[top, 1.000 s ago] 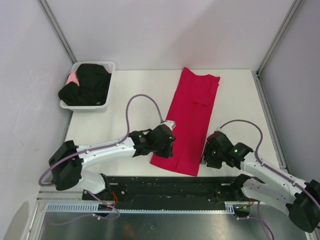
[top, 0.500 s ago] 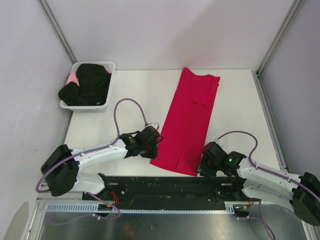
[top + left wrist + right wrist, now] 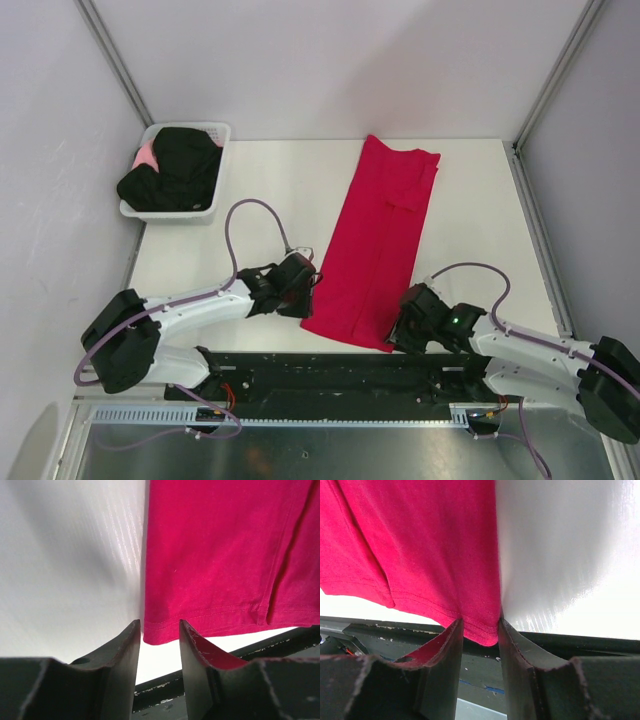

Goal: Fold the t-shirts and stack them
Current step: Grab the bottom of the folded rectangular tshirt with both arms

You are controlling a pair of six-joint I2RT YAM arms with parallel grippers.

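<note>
The left gripper takes hold of the crimson red t-shirt's hem by its outer corner next, to fold the whole hem over evenly.
The crimson red t-shirt point(image 3: 380, 235) lies folded lengthwise as a long strip down the middle of the white table point(image 3: 250, 190), its hem at the near edge. My left gripper point(image 3: 310, 290) is open at the hem's left corner. In the left wrist view the corner point(image 3: 155, 636) lies just between the fingertips of the left gripper point(image 3: 160, 625). My right gripper point(image 3: 398, 330) is open at the hem's right corner. Its jaws point(image 3: 479, 622) straddle that corner point(image 3: 482, 630), which overhangs the table edge. Black t-shirts point(image 3: 175, 170) are heaped in the basket.
The white plastic basket point(image 3: 222, 150) stands at the far left corner, with a bit of pink cloth point(image 3: 147, 155) beside the black shirts. The black frame rail point(image 3: 330, 370) runs along the near table edge. Walls close the table's left, right and back.
My left gripper has slid left off the shirt to the hem's left corner. My right gripper has moved left and nearer, up to the hem's right corner. The shirt has not moved.
</note>
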